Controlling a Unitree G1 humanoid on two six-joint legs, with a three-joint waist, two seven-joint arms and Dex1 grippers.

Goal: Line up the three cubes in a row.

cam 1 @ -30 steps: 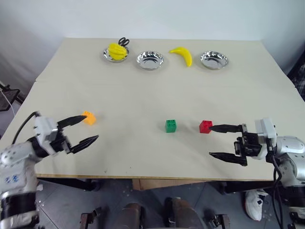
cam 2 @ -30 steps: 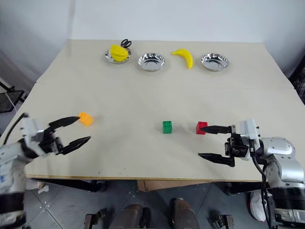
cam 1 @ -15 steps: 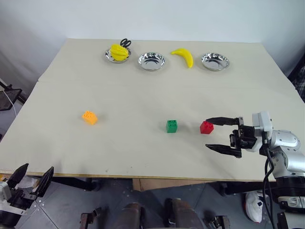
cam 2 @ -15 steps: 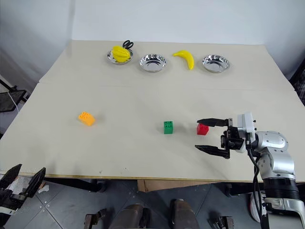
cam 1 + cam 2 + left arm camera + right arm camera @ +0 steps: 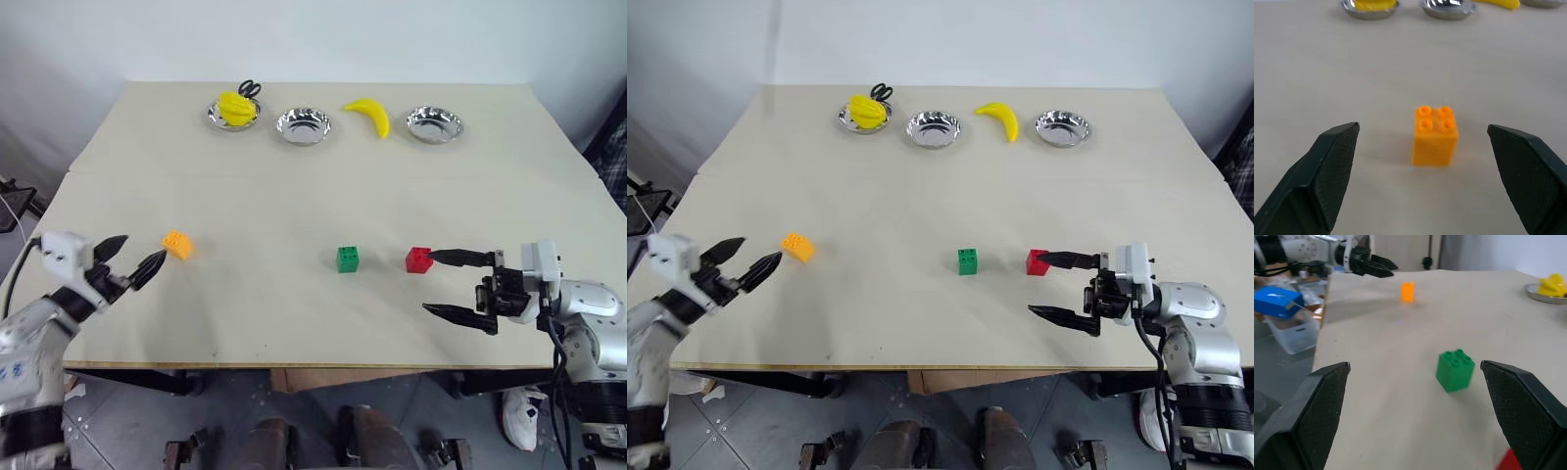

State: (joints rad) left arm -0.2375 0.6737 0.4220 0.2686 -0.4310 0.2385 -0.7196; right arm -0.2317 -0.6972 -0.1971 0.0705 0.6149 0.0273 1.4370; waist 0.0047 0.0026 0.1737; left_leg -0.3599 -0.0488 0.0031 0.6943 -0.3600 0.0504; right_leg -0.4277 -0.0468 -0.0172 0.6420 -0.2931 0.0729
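The orange cube (image 5: 177, 244) needs to line up with the green and red ones, so my left gripper will pick it up next by its two sides.
Three small studded cubes sit on the beige table (image 5: 294, 196). The orange cube (image 5: 177, 244) lies at the left, the green cube (image 5: 348, 258) near the middle and the red cube (image 5: 419, 259) just right of it. My left gripper (image 5: 142, 253) is open and points at the orange cube from the left, a short gap away. In the left wrist view the orange cube (image 5: 1435, 136) stands ahead, between the spread fingers. My right gripper (image 5: 428, 283) is open and empty, its far fingertip right beside the red cube. The right wrist view looks past the green cube (image 5: 1455, 370) toward the orange one.
Along the table's far edge stand three steel bowls: the left bowl (image 5: 235, 113) holds a yellow object with black scissors (image 5: 250, 87) behind it, then the middle bowl (image 5: 303, 125) and the right bowl (image 5: 434, 123). A banana (image 5: 368, 113) lies between the last two.
My left gripper, at the orange cube a second ago, has shifted a short way and is now left of the cube. The right gripper has stayed put beside the red cube.
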